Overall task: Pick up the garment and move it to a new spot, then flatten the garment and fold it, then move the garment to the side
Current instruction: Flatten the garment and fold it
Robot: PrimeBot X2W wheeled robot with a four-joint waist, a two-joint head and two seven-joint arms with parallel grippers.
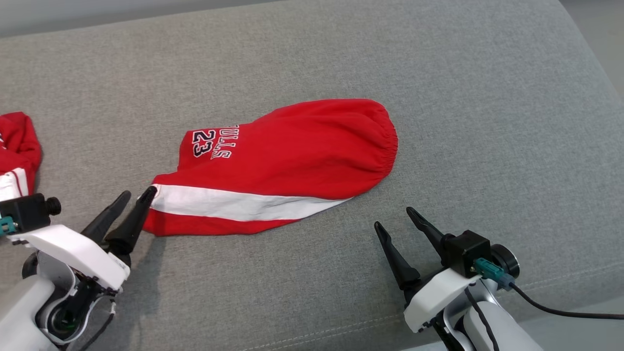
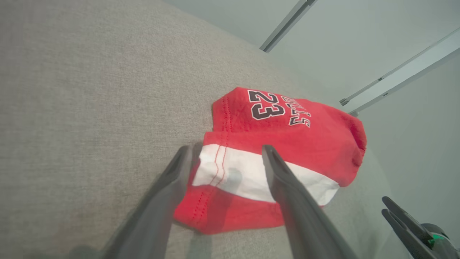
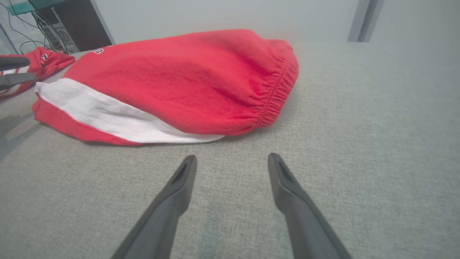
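The garment's broad red body [image 1: 304,155] lies flat on the cushion. The left gripper pinches the garment by its white-striped hem edge [image 1: 156,201] next, which lies loose.
The garment [image 1: 292,146], red shorts with a white stripe and a "23" print, lies folded on the grey cushion [image 1: 438,73]; its elastic waistband faces right. My left gripper [image 1: 139,192] stands open at the garment's left hem. In the left wrist view the hem corner [image 2: 222,172] lies between the spread fingers [image 2: 287,187], which do not pinch it. My right gripper [image 1: 394,218] is open just below the waistband end, apart from the cloth. The right wrist view has the garment [image 3: 187,79] lying ahead of the right gripper [image 3: 232,157], with bare cushion between.
A second red and white garment [image 1: 17,146] lies at the cushion's far left edge, also seen in the right wrist view [image 3: 46,61]. The cushion's front seam [image 1: 317,331] runs near my arms. A black cable [image 1: 560,307] trails from the right wrist.
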